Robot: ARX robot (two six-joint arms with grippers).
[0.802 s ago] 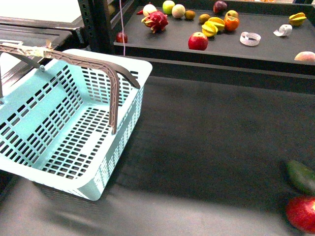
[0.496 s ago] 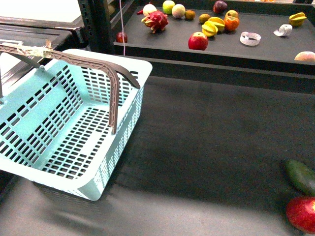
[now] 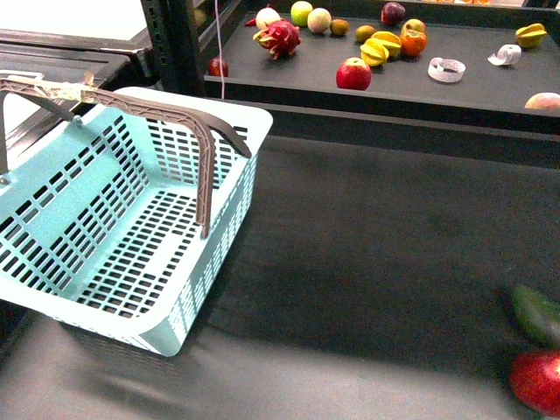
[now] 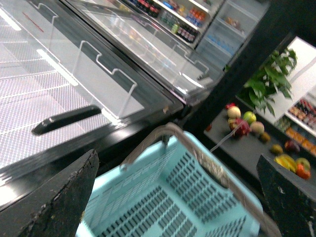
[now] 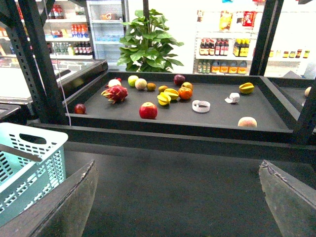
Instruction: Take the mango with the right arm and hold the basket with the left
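Observation:
My left gripper grabs the turquoise basket by its grey-brown handles next, to hold the basket (image 4: pixel 177 197) steady for the mango.
The light turquoise basket (image 3: pixel 131 227) stands at the left of the dark table, its grey-brown handles (image 3: pixel 166 114) raised; it looks empty. My left gripper (image 4: pixel 170 207) is open and hovers above the basket (image 4: pixel 177 197), touching nothing. Yellow star-shaped fruits lie on the raised back tray; they also show in the right wrist view (image 5: pixel 172 92). My right gripper (image 5: pixel 173 207) is open and empty over the bare table, well short of the tray. Neither arm shows in the front view.
The back tray (image 3: pixel 289 83) holds a red apple (image 3: pixel 353 74), a dragon fruit (image 3: pixel 278 38), an orange fruit (image 3: pixel 412 40), a tape roll (image 3: pixel 446 68) and other fruit. A dark green oblong fruit (image 3: pixel 535 315) and a red fruit (image 3: pixel 538 381) lie front right. A glass-topped freezer (image 4: pixel 74 74) stands left of the basket.
Almost nothing: the front view has shifted by a few pixels; the basket and fruit stay where they were.

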